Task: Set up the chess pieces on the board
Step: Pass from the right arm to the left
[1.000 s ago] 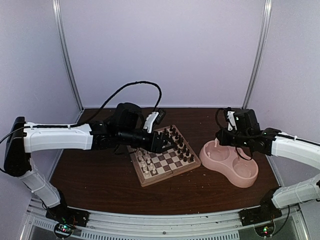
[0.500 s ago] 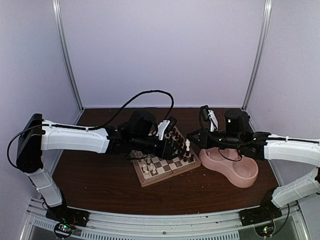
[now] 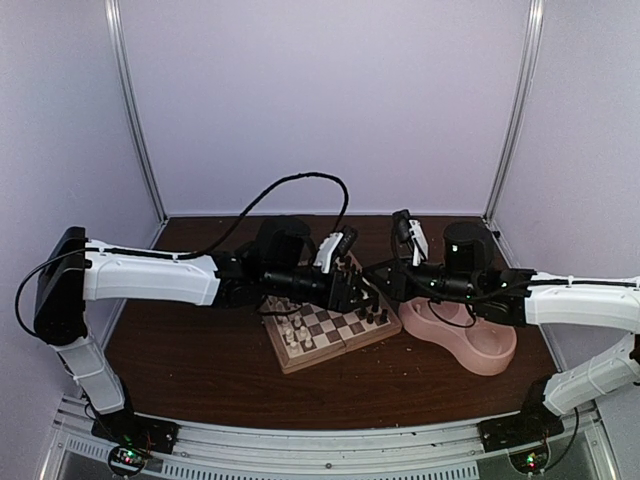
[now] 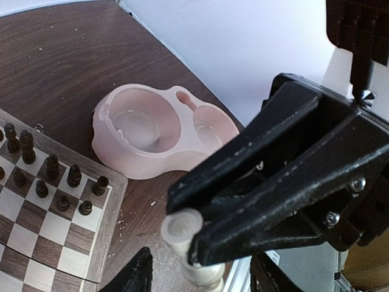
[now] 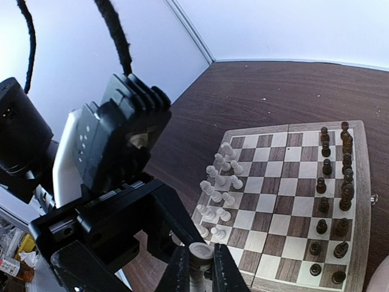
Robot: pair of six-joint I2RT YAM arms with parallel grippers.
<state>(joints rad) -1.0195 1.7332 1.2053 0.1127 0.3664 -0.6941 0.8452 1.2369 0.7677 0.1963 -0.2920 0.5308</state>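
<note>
The fingers are level with the sides of the piece's lower body, so it is time for my left gripper to close on the piece's lower body.
A cream-white chess piece (image 5: 200, 250) stands upright between the fingers of my right gripper (image 5: 200, 269), which is shut on it. In the left wrist view the same piece (image 4: 182, 234) hangs from the right gripper's black fingers (image 4: 273, 182). My left gripper (image 4: 203, 277) is open, one fingertip on each side of the piece and apart from it. Both grippers meet above the board's right edge (image 3: 385, 322). Several white pieces (image 5: 222, 182) stand at one side of the board (image 5: 285, 182). Dark pieces (image 5: 340, 182) line the other side.
A pink double bowl (image 3: 470, 335) sits on the brown table right of the board, also in the left wrist view (image 4: 158, 140). The left arm's black cable (image 3: 300, 180) arcs above the board. Pale walls enclose the back and sides.
My right arm has swung left from over the pink bowl to the board's right edge, carrying the white piece. My left arm has reached right to meet it.
</note>
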